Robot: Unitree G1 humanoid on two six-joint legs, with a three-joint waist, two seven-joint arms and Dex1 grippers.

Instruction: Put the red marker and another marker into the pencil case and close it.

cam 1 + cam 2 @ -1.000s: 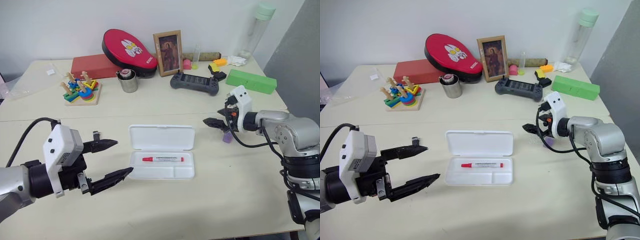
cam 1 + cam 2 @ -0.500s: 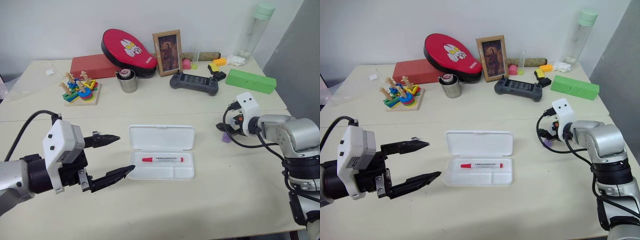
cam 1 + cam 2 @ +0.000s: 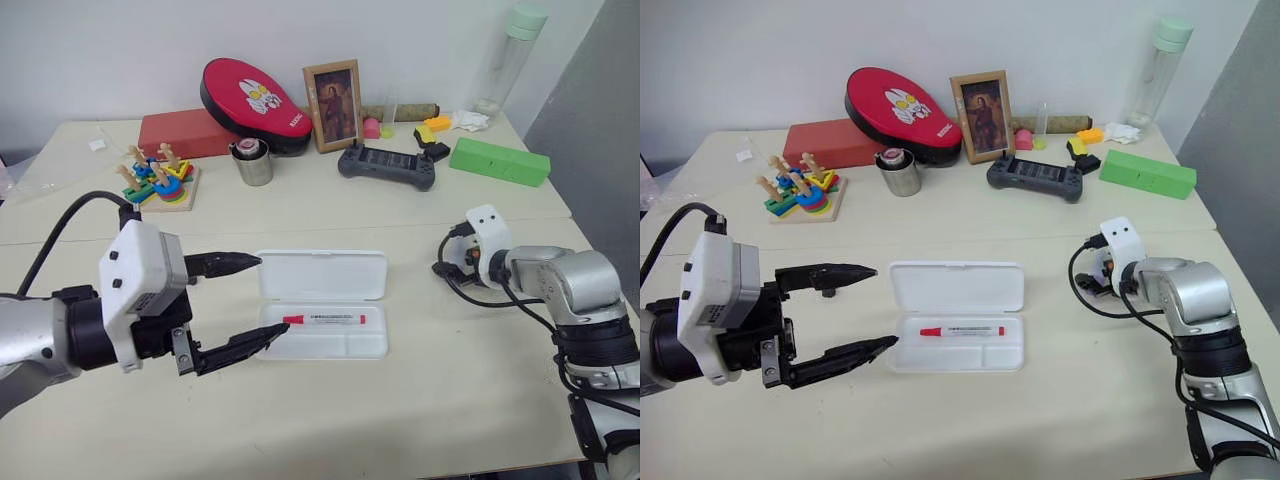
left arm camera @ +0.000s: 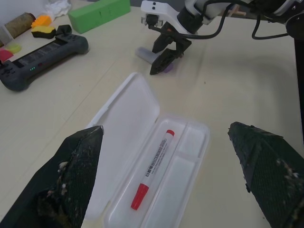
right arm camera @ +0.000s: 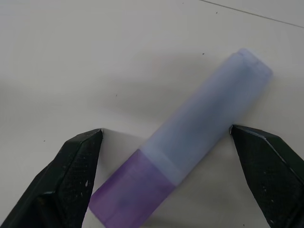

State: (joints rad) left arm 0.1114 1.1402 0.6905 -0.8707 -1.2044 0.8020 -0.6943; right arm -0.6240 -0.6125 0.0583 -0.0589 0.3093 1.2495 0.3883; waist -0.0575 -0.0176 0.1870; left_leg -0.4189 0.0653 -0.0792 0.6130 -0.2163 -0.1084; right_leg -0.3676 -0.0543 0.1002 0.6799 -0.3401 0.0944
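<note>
My right gripper closes next, since in the right wrist view my fingers are on either side of the lilac marker's pale body [image 5: 190, 130].
The white pencil case [image 3: 372, 345] lies open in the middle of the table, its lid flat toward the back. The red marker [image 3: 323, 320] rests in its tray. My left gripper [image 3: 270, 295] hovers open just left of the case, with nothing between its fingers. To the right of the case lies the lilac marker [image 5: 190, 147], also seen in the left wrist view [image 4: 146, 53]. My right gripper [image 5: 166, 130] points down at it, open, one finger on each side and apart from it. From the head views the right gripper [image 3: 447, 272] hides that marker.
Along the back of the table stand a green box [image 3: 500, 160], a black game controller [image 3: 387, 165], a metal cup [image 3: 255, 160], a photo frame [image 3: 334, 92], a red oval case [image 3: 255, 95] and a wooden stacking toy [image 3: 158, 180]. A tall bottle [image 3: 505, 60] stands at the far right.
My right gripper has sunk and tipped downward over the lilac marker. My left gripper has drifted up and to the right, closer to the case. Both stayed open.
</note>
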